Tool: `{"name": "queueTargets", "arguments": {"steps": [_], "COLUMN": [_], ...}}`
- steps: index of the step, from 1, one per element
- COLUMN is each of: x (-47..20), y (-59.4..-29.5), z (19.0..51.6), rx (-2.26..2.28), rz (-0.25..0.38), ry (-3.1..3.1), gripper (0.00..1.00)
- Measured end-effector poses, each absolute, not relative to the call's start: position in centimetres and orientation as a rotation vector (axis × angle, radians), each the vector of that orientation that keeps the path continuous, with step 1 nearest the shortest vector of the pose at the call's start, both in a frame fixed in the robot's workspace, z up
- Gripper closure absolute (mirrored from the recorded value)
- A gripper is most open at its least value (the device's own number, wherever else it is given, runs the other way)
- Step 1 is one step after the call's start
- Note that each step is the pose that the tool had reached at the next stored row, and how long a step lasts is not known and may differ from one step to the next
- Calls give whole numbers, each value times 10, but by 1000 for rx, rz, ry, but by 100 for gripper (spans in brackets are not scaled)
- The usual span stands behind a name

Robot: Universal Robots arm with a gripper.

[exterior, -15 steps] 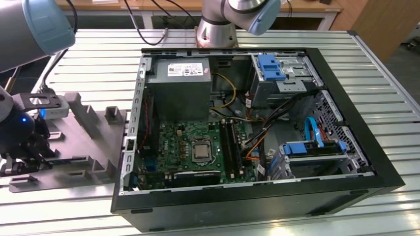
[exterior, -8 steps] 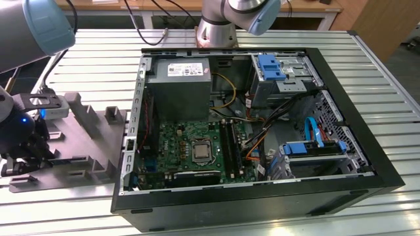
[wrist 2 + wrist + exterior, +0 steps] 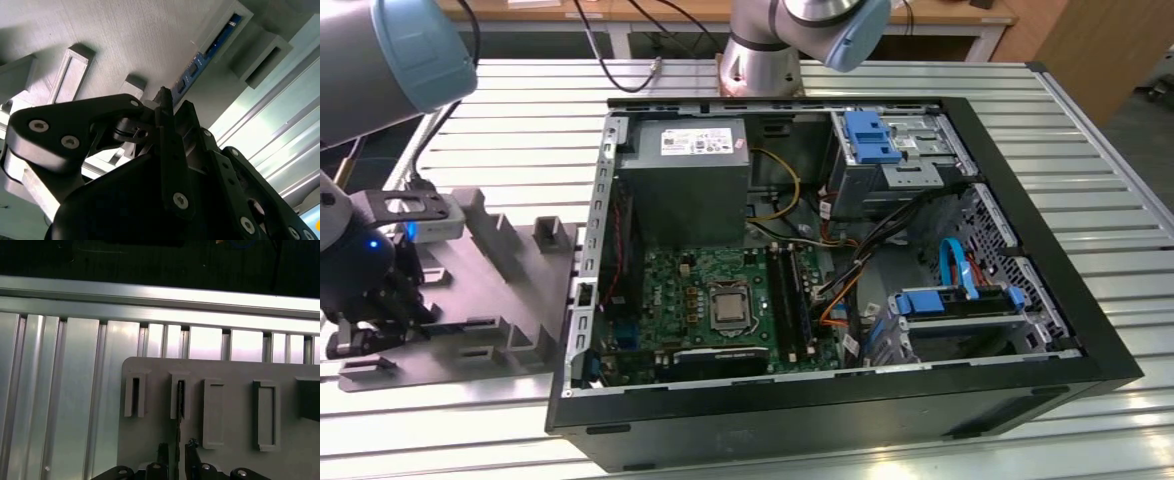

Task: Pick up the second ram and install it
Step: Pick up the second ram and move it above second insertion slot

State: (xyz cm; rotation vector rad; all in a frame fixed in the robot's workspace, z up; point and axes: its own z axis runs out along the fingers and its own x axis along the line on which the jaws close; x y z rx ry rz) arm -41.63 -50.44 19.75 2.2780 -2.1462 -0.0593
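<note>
My gripper takes hold of the ram by its bare part outside the tray slot [image 3: 177, 455] next, as the tray slot's sides fit closely around the ram's tip.
The second ram [image 3: 212, 47] is a thin blue-green stick standing on its edge in a slot of the grey holder tray [image 3: 125, 35]. In the first wrist view the ram [image 3: 178, 412] shows edge-on as a dark line running from a tray [image 3: 230, 370] slot down between the fingers. My gripper [image 3: 177, 452] straddles its near end, one finger on each side with a small gap, so it is open. In the second wrist view the gripper [image 3: 175, 100] tips sit at the stick's end. In the exterior view my gripper [image 3: 354, 345] hangs over the tray [image 3: 507, 250] at the exterior view's left.
An open computer case [image 3: 1067, 300] lies to the exterior view's right of the tray, with the green motherboard [image 3: 707, 290], memory slots [image 3: 787, 290] and grey power supply [image 3: 683, 160] inside. The arm's base [image 3: 761, 50] stands behind the case. The table is ribbed aluminium [image 3: 60, 390].
</note>
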Motion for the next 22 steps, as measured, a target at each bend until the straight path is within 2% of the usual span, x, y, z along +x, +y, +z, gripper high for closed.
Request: {"name": "queueTargets", "arguments": {"steps": [9,10,11,22], "x": [-416,-416,-416,-416], "y": [-504,-504,-504,-504], "z": [200,200,200,201], "rx": [2278,2278,2278,2278], "rz": [-59,-59,-59,-59], "ry": [-2146,-2147,-2146,-2146], "gripper": [73,74,81,82]}}
